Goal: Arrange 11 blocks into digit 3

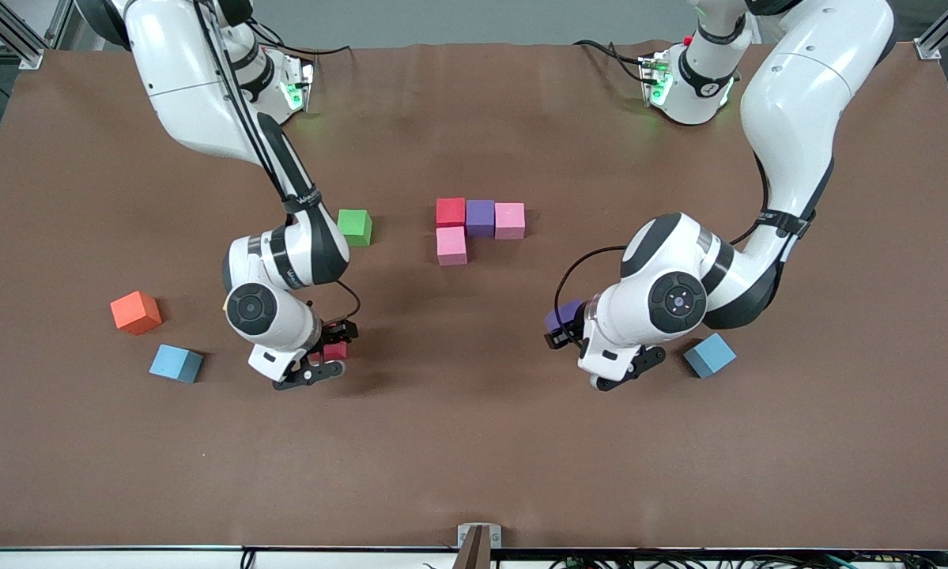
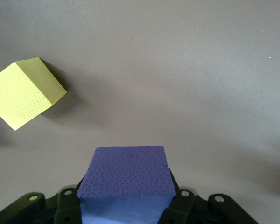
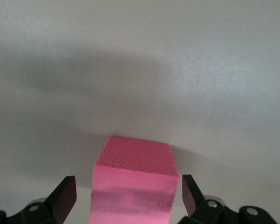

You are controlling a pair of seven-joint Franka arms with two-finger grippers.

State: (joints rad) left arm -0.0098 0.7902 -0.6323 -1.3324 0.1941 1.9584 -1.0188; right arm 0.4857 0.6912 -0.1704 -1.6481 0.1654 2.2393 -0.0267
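Note:
My right gripper's fingers are on either side of the pink block and closing now would catch it, so it is time to close.
My left gripper point(image 1: 566, 325) is shut on a purple block point(image 1: 560, 314), which fills the left wrist view point(image 2: 126, 175) between the jaws. My right gripper point(image 1: 327, 353) is open and straddles a red block point(image 1: 334, 350) on the table; in the right wrist view point(image 3: 127, 193) the block point(image 3: 135, 179) looks pink, with a gap at each finger. Red point(image 1: 451, 212), purple point(image 1: 480, 217) and pink point(image 1: 509, 220) blocks form a row mid-table, with a second pink block point(image 1: 451, 246) touching the red one, nearer the camera. A green block point(image 1: 355, 227) lies beside the right arm.
An orange cube point(image 1: 135, 312) and a light blue block point(image 1: 176, 363) lie toward the right arm's end. Another light blue block point(image 1: 709, 355) lies beside the left gripper. A yellow block point(image 2: 23, 93) shows in the left wrist view only.

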